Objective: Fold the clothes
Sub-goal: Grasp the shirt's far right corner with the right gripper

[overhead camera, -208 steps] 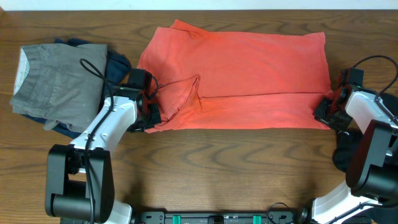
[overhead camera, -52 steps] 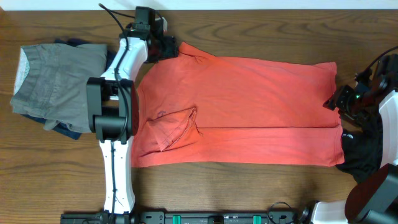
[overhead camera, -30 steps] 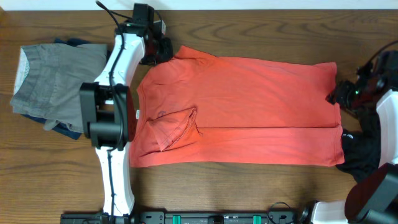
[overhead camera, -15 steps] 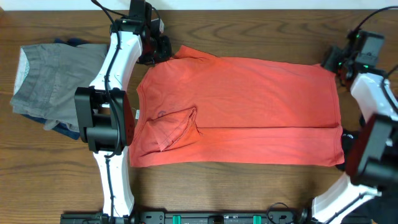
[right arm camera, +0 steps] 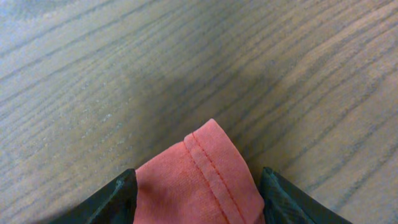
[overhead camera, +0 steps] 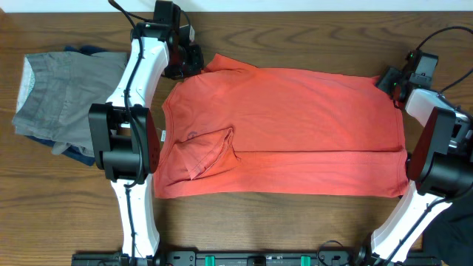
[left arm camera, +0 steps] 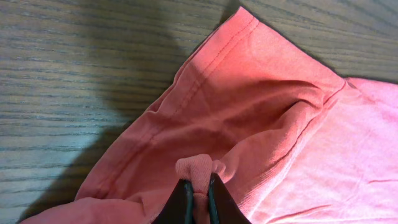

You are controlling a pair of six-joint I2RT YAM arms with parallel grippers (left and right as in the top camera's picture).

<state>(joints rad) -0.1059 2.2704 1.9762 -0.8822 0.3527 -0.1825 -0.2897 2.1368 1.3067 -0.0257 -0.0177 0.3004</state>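
Note:
The robot's right gripper should close, as the shirt's stitched hem corner lies between its open fingers and would be caught.
The coral-red T-shirt (overhead camera: 295, 125) lies spread across the table, with its near long edge folded over and a sleeve folded in at the left. No lettering shows. My left gripper (overhead camera: 194, 62) is at the shirt's far left corner and is shut on a pinch of red fabric (left arm camera: 198, 169), as the left wrist view (left arm camera: 199, 190) shows. My right gripper (overhead camera: 387, 78) is at the far right corner. In the right wrist view its fingers (right arm camera: 198, 193) stand wide apart, with the stitched hem corner (right arm camera: 208, 165) between them.
A pile of grey and dark blue garments (overhead camera: 66, 100) lies at the left, beside my left arm. The table's far edge (overhead camera: 295, 10) runs just behind both grippers. The arm bases (overhead camera: 266, 258) stand along the near edge.
My right gripper has moved from beside the shirt's right edge up to its far right corner. My left gripper has moved from the shirt's left edge up to the far left corner, holding the fabric.

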